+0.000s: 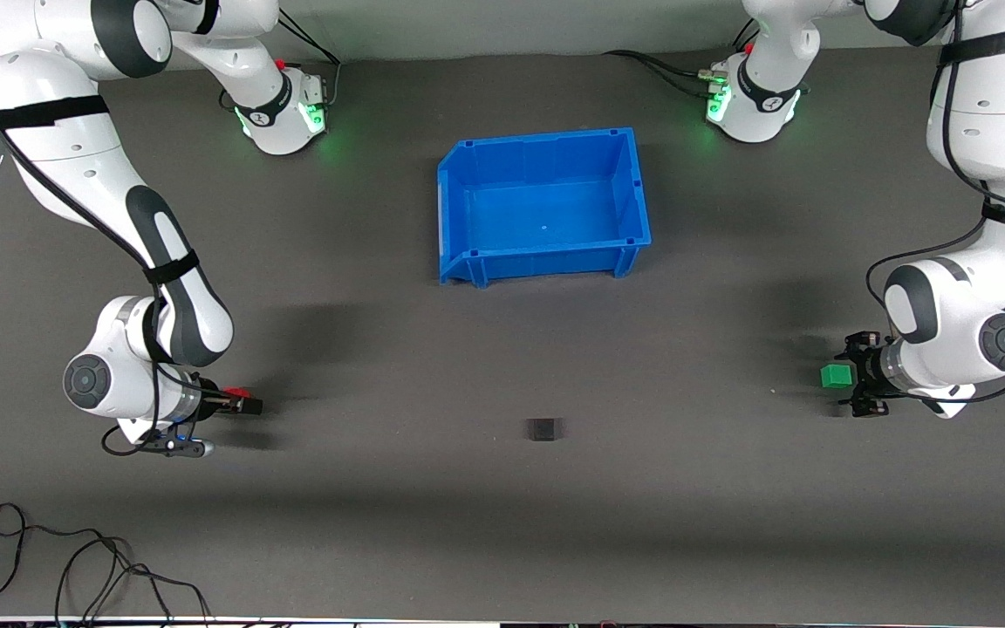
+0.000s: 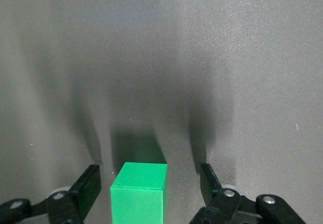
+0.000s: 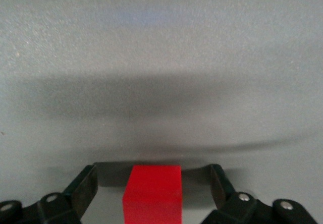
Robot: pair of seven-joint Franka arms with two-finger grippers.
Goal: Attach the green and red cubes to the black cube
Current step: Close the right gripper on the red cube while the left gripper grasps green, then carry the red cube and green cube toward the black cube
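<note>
My right gripper should grab the red cube [image 1: 241, 393] by two opposite sides next, so it can be attached to the black cube [image 1: 544, 428].
The green cube [image 2: 139, 196] rests on the grey mat at the left arm's end of the table, also seen in the front view [image 1: 836, 376]. My left gripper [image 2: 150, 171] [image 1: 844, 378] is low around it, open, with a gap between each finger and the cube. The red cube [image 3: 152, 192] [image 1: 241, 393] sits on the mat at the right arm's end. My right gripper [image 3: 153, 171] [image 1: 245, 400] straddles it, open, with neither finger touching it. The black cube [image 1: 544, 428] stands alone on the mat midway between the two grippers, slightly nearer to the front camera.
An empty blue bin [image 1: 633, 187] stands in the middle of the table, farther from the front camera than the black cube. Loose black cables [image 1: 75, 567] lie at the table's front edge toward the right arm's end.
</note>
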